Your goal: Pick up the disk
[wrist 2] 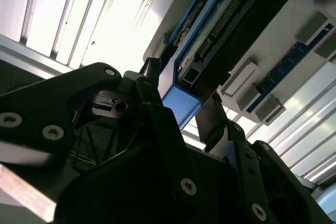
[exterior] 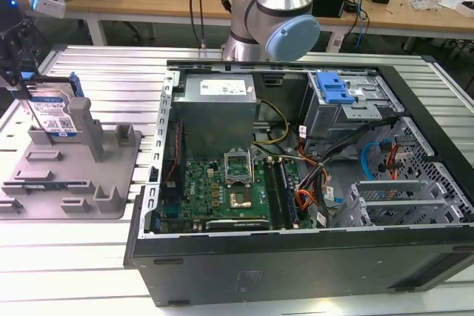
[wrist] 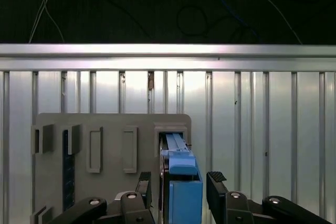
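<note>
My gripper closes on the disk's blue bar now, since my fingers stand on both sides of the bar.
The disk stands on edge in a slot of the grey fixture, at the exterior view's left; its white-and-blue label and blue side rail show. My gripper has come down over it from above. In the first wrist view the disk's blue rail lies between the two black fingers, with a thin gap on each side. The second wrist view shows the disk's connector edge and the gripper straddling its blue corner. The gripper is open around the disk, which still rests in the fixture.
An open computer case with motherboard, cables and a blue drive bay takes up the middle and right of the slatted metal table. The arm's base rises behind the case. Workbenches with cables stand at the back.
</note>
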`<state>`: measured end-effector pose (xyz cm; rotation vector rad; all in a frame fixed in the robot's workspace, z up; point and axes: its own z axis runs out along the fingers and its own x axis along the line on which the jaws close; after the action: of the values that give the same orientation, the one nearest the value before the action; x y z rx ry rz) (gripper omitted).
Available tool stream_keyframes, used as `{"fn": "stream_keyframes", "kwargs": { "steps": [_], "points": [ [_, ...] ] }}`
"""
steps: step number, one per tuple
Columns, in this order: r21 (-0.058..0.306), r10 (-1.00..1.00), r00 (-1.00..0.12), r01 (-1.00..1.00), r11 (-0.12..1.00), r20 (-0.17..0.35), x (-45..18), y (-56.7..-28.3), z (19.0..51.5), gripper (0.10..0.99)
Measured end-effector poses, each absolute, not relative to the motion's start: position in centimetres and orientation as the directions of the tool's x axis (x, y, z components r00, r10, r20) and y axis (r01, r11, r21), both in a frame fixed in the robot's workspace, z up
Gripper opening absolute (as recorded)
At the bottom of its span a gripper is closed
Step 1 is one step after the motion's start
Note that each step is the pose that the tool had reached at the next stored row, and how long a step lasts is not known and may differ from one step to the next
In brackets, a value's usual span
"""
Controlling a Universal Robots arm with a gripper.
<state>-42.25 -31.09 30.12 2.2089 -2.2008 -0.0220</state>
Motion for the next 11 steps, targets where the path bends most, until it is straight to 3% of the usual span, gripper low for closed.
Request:
{"fn": "stream_keyframes", "kwargs": {
  "steps": [8, 9, 11],
  "points": [
    [0.027, -1.0, 0.004, -1.0, -0.004, 0.006, -42.34, -31.2, 29.64, 0.525],
    [0.027, -1.0, 0.004, -1.0, -0.004, 0.007, -42.34, -31.21, 29.6, 0.455],
    [0.027, -1.0, 0.004, -1.0, -0.004, 0.007, -42.34, -31.21, 29.58, 0.455]
  ]
}}
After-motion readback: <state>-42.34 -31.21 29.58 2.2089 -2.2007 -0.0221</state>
